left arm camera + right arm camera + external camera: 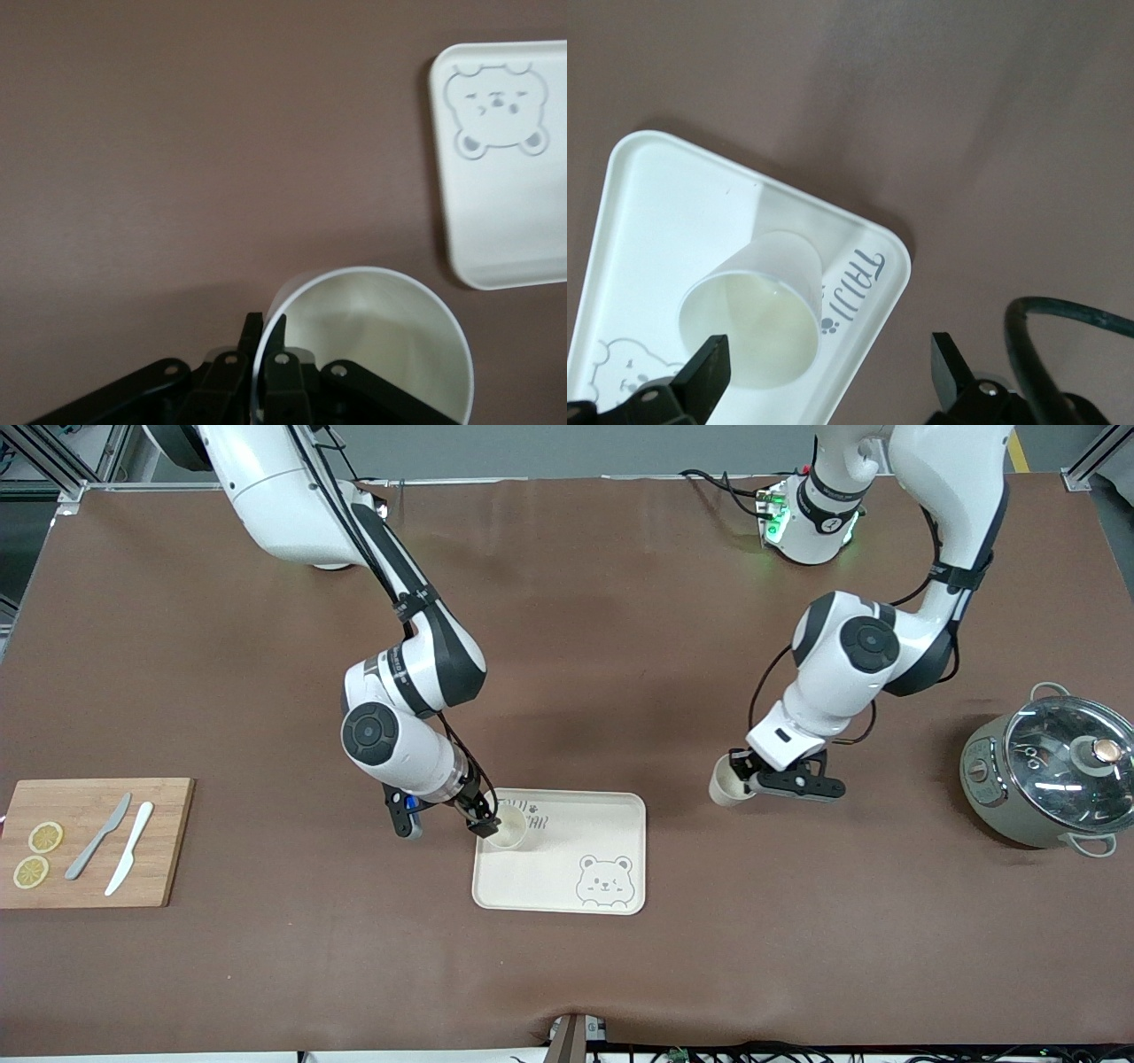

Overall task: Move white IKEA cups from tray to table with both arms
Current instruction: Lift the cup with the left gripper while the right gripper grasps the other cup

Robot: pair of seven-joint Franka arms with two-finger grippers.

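I should grab the cup by its rim (pixel 515 815) with my right gripper next, to move the remaining white cup from the bear-printed tray (pixel 602 824) to the table.
One white cup (pixel 510 826) stands upright on the bear-printed tray (pixel 602 824), in the corner toward the right arm; it also shows in the right wrist view (pixel 757 319). My right gripper (pixel 443 831) is open over that tray corner, one finger (pixel 709 372) beside the cup's rim and the other over the table; in its own view the right gripper (pixel 828 372) holds nothing. My left gripper (pixel 742 778) is shut on the wall of the second white cup (pixel 726 784), over the table beside the tray; in its own view the left gripper (pixel 266 332) pinches the cup's (pixel 372 336) rim.
A wooden board (pixel 89 841) with two lemon slices (pixel 37 853) and two knives (pixel 115 849) lies at the right arm's end. A grey pot with a glass lid (pixel 1054 771) stands at the left arm's end. The tray also shows in the left wrist view (pixel 505 212).
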